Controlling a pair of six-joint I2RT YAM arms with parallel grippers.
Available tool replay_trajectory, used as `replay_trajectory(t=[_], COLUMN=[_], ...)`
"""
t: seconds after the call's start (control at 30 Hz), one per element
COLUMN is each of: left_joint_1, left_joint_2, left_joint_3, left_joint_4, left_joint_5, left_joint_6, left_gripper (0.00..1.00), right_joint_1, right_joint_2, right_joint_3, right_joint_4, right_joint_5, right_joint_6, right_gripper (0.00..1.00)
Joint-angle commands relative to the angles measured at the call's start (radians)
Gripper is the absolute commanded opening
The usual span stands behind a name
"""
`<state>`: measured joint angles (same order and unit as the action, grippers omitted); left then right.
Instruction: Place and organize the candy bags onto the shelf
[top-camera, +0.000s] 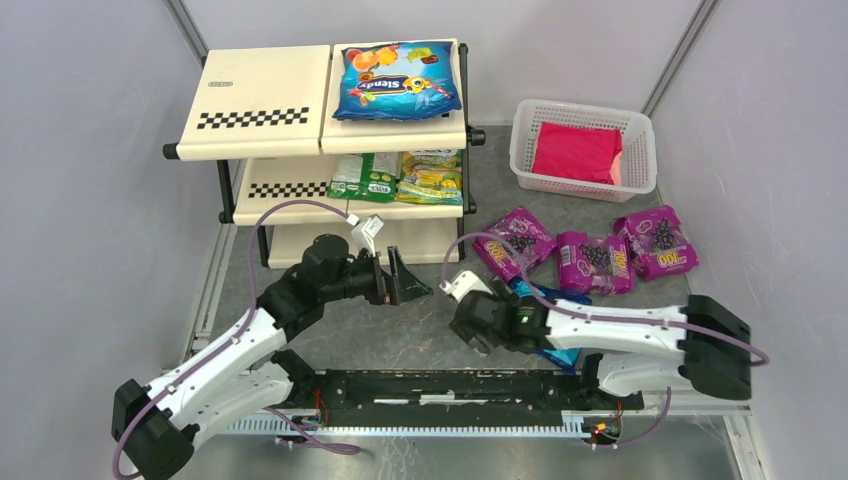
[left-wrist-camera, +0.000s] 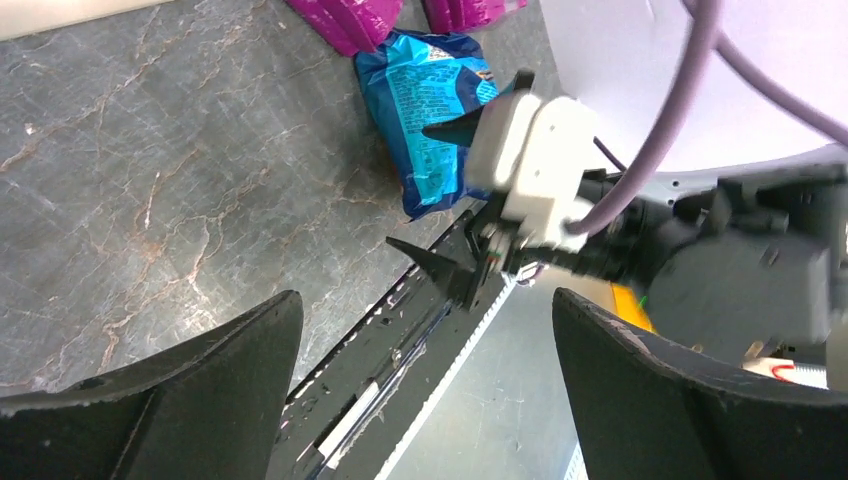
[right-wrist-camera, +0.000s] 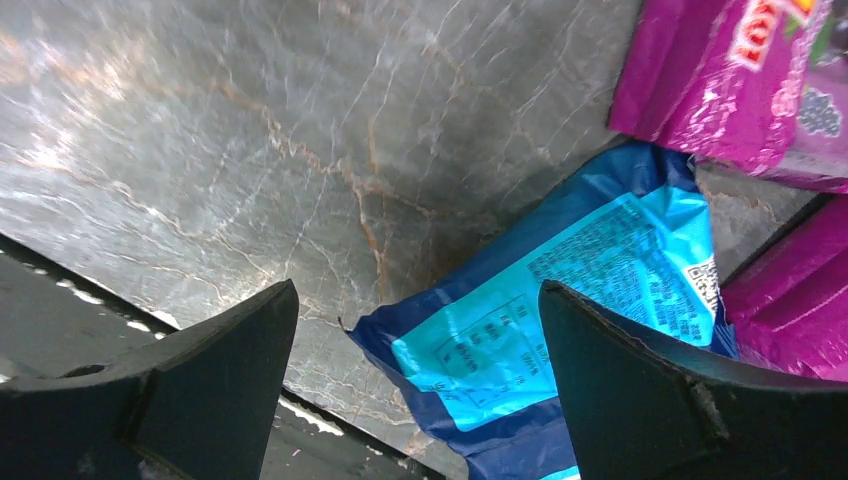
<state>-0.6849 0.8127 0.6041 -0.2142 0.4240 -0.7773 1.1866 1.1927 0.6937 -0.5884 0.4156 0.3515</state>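
I need to pinch the blue bag by its near edge (top-camera: 560, 361) (right-wrist-camera: 402, 372) next with my right gripper. The bag is back side up, and this will let me flip it front side up.
The shelf (top-camera: 265, 100) stands at the back left. One blue candy bag (top-camera: 397, 80) lies on its top tier, and two green-yellow bags (top-camera: 395, 177) lie on the middle tier. Three purple bags (top-camera: 593, 262) lie on the table at the right. The second blue bag (right-wrist-camera: 560, 330) lies back side up, mostly under my right arm (top-camera: 620, 335). My right gripper (right-wrist-camera: 418, 290) is open and empty, hovering over that bag's near corner. My left gripper (top-camera: 410, 283) is open and empty in front of the shelf. Its wrist view shows the blue bag (left-wrist-camera: 430, 100) and the right gripper (left-wrist-camera: 408, 185).
A white mesh basket (top-camera: 640, 135) with a red packet (top-camera: 575, 152) stands at the back right. The black rail of the arm mounts (top-camera: 450, 385) runs along the near edge. Purple bags (right-wrist-camera: 720, 70) border the blue bag on its far side.
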Motion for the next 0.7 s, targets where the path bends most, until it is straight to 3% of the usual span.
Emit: replay_trajectory(t=[0.0,0.17,0.3,0.37,0.47,0.67], left_joint_1=[0.002,0.002,0.002,0.002,0.003,0.002], left_joint_2=[0.033,0.029,0.027,0.020,-0.010,-0.106], left_joint_3=[0.046,0.027,0.033,0.030,0.020,0.013], left_joint_4=[-0.020,-0.027,-0.041,-0.045,-0.073,-0.226], left_joint_5=[-0.018,-0.122,-0.221,-0.262,-0.324,-0.469], left_joint_6=[0.002,-0.009,-0.057,-0.096,-0.163,-0.330], left_gripper=[1.00,1.00,1.00,1.00,1.00,1.00], right_joint_1=[0.092,0.158,0.190,0.208,0.233,0.243], right_joint_2=[0.149,0.262,0.270,0.256,0.201,0.012], right_joint_3=[0.092,0.102,0.066,0.049,0.020,-0.052], right_joint_4=[-0.144,-0.229,-0.275,-0.289,-0.259,-0.029], right_joint_5=[0.194,0.305,0.371,0.410,0.452,0.432], right_joint_6=[0.125,0.204,0.254,0.264,0.249,0.077], right_gripper=[0.98,0.97,0.86,0.75,0.46,0.20])
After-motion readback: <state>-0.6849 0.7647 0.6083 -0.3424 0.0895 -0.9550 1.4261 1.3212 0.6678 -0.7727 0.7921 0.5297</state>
